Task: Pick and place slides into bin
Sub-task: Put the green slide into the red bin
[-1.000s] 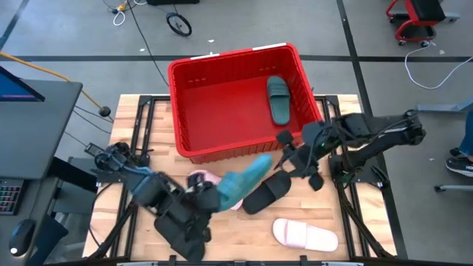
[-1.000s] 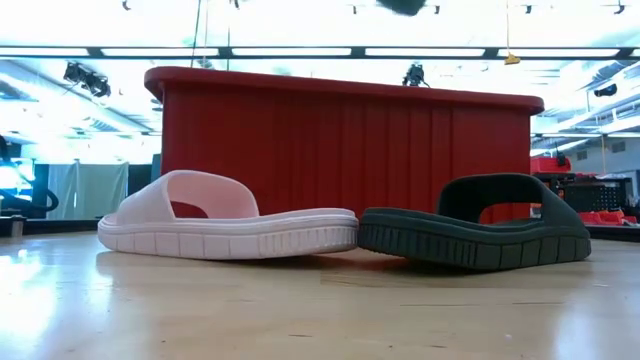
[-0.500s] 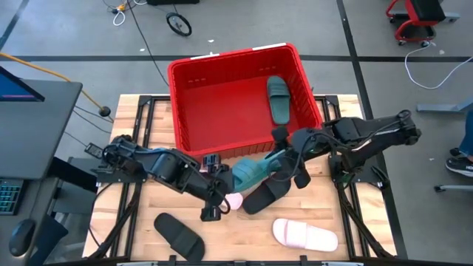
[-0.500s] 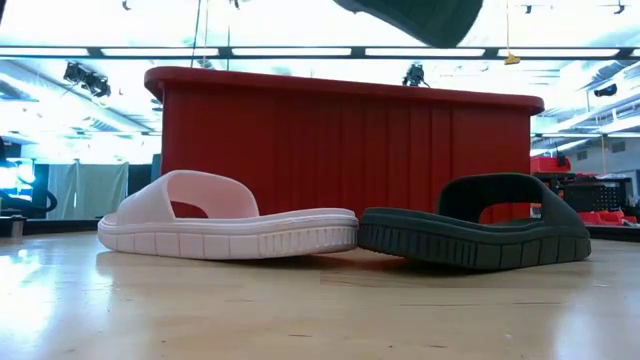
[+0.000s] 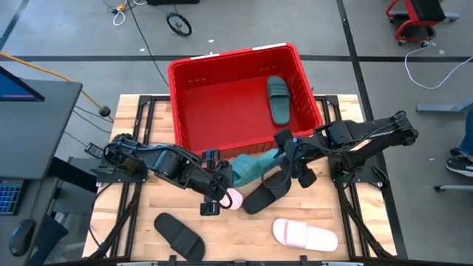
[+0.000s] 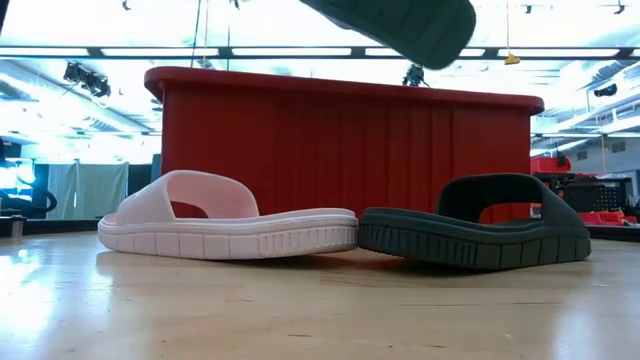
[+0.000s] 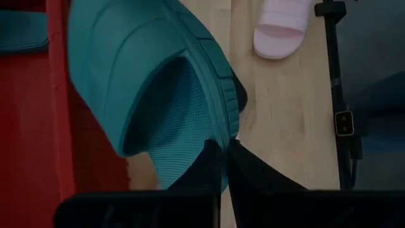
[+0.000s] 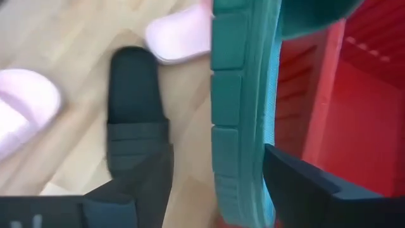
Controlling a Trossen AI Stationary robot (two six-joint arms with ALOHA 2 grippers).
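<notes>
I should grab the green slide by its sole with my right gripper. Then it can go into the red bin (image 5: 222,103) (image 8: 364,120).
My left gripper (image 5: 224,179) is shut on a dark green slide (image 5: 253,167) held in the air just before the red bin's near wall (image 5: 222,151). The slide also shows at the top of the low view (image 6: 400,25). My right gripper (image 5: 284,150) is open at the slide's other end, one finger on each side of its sole (image 8: 243,114). A second green slide (image 5: 278,100) lies sole-down in the bin. A black slide (image 5: 266,193) and a pink slide (image 5: 233,198) lie on the table below. My left gripper pinches the green slide's sole rim (image 7: 226,130) between its two fingers, beside the strap opening. The slide is lifted clear of the table and tilted, reaching away from the fingers toward the table's right. My right gripper: I cannot tell whether its open fingers (image 8: 297,180) touch the sole.
Another pink slide (image 5: 305,234) lies near the table's front right and another black slide (image 5: 179,235) near the front left. In the low view a pink slide (image 6: 225,220) and a black slide (image 6: 475,235) lie before the bin (image 6: 340,140).
My left gripper has carried the green slide from the table's near left toward the bin's near wall and the right gripper. The slide's free end now lies between the right gripper's fingers. In the low view more of the slide has come in at the top.
</notes>
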